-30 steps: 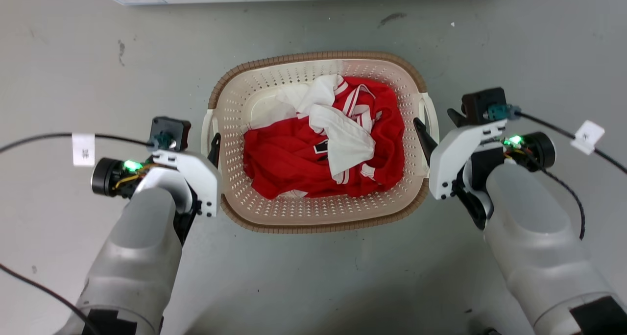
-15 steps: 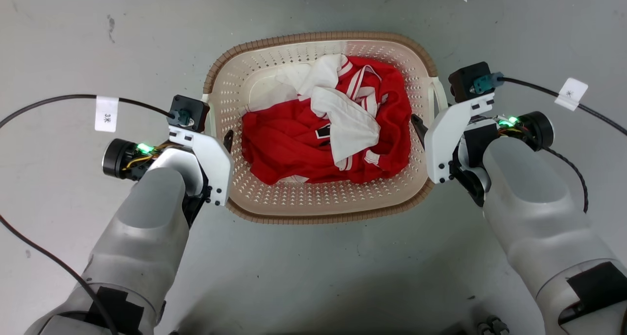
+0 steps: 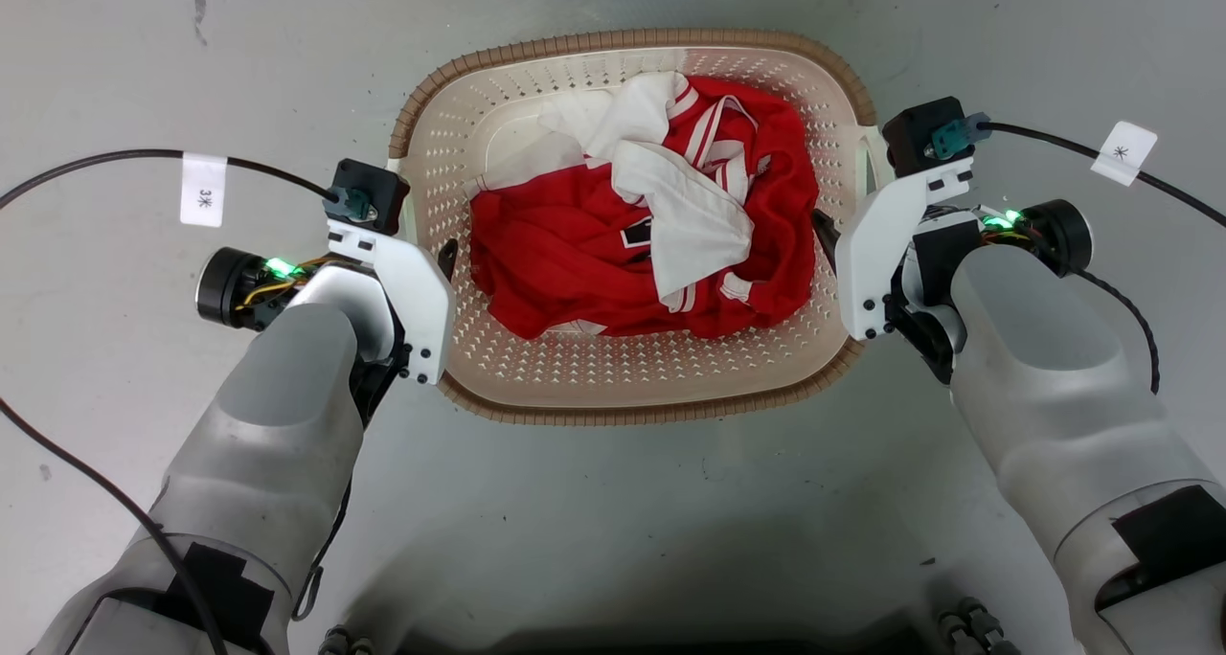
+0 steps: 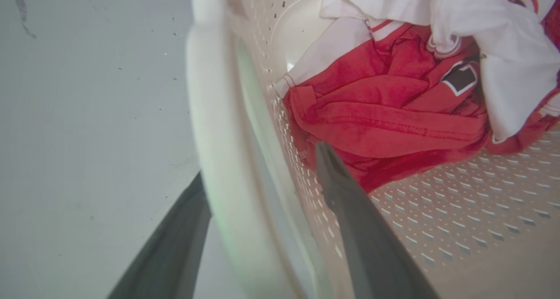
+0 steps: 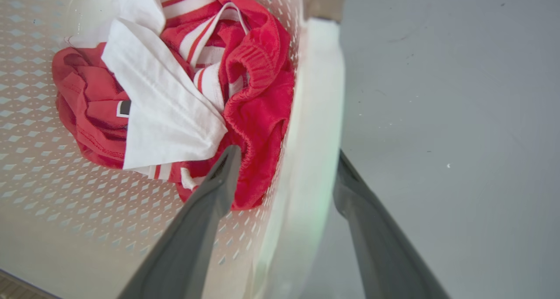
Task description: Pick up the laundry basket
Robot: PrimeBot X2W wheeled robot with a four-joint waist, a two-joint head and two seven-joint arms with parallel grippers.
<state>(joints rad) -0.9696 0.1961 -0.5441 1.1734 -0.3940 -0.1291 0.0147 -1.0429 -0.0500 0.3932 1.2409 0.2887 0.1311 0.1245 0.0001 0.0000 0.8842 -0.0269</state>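
Observation:
The basket is far wider at its perforated body (image 4: 467,215) than my fingers open. So my left gripper needs to grab the basket next by the white handle bar (image 4: 223,131) on its short end.
The laundry basket (image 3: 632,387) is cream perforated plastic with a brown woven-look rim, and it stands on the grey floor holding red and white clothes (image 3: 651,253). My left gripper (image 3: 429,253) straddles the basket's left handle (image 4: 210,115), with one finger (image 4: 350,211) inside the wall and the other outside against the handle. On the other side, my right gripper (image 3: 843,224) straddles the right handle (image 5: 315,115) the same way, its inner finger (image 5: 210,194) lying over the red cloth. Both grippers are open, and a gap shows between each inner finger and the wall.
Bare grey floor (image 3: 613,502) surrounds the basket. Black cables with white tags (image 3: 203,188) trail from both wrists. Parts of my own base show along the bottom edge of the head view.
The head camera has dipped, so the washing machine has left the top edge and the basket looks larger. Both grippers have come down over the basket's handles.

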